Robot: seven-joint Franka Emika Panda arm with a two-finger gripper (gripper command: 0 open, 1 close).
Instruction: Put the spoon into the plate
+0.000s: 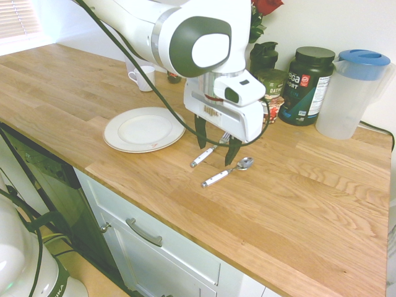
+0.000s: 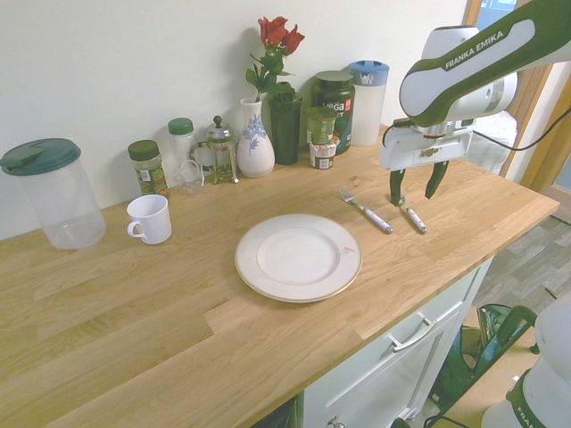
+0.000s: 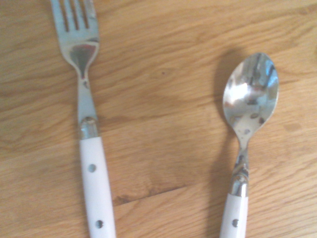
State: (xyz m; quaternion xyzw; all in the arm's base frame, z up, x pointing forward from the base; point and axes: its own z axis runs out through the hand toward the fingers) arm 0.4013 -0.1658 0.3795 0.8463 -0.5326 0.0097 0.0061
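I need to grab the spoon by its white handle (image 1: pixel 216 179) next, where the sides run straight, because the spoon's bowl (image 1: pixel 245 164) is round and sloping.
The spoon (image 1: pixel 226 172) lies on the wooden counter, its shiny bowl pointing towards the back wall and its white handle towards the front edge. A white-handled fork (image 1: pixel 207 153) lies parallel to it, on the plate's side. The cream plate (image 1: pixel 143 129) sits empty further along the counter. My gripper (image 1: pixel 217 145) hangs open just above the two pieces, fingers pointing down, holding nothing. From the other side, the gripper (image 2: pixel 415 185) hides the spoon's bowl, so only the spoon handle (image 2: pixel 412 215) shows beside the fork (image 2: pixel 366 209) and plate (image 2: pixel 298 257). In the wrist view, spoon (image 3: pixel 247 114) and fork (image 3: pixel 89 124) lie side by side.
A white mug (image 2: pixel 150 218) stands behind the plate. Along the wall are a vase with roses (image 2: pixel 256 134), jars, a dark tub (image 1: pixel 306 86), a blue-lidded pitcher (image 1: pixel 352 93) and a clear container (image 2: pixel 49 192). The counter's front edge runs close to the spoon.
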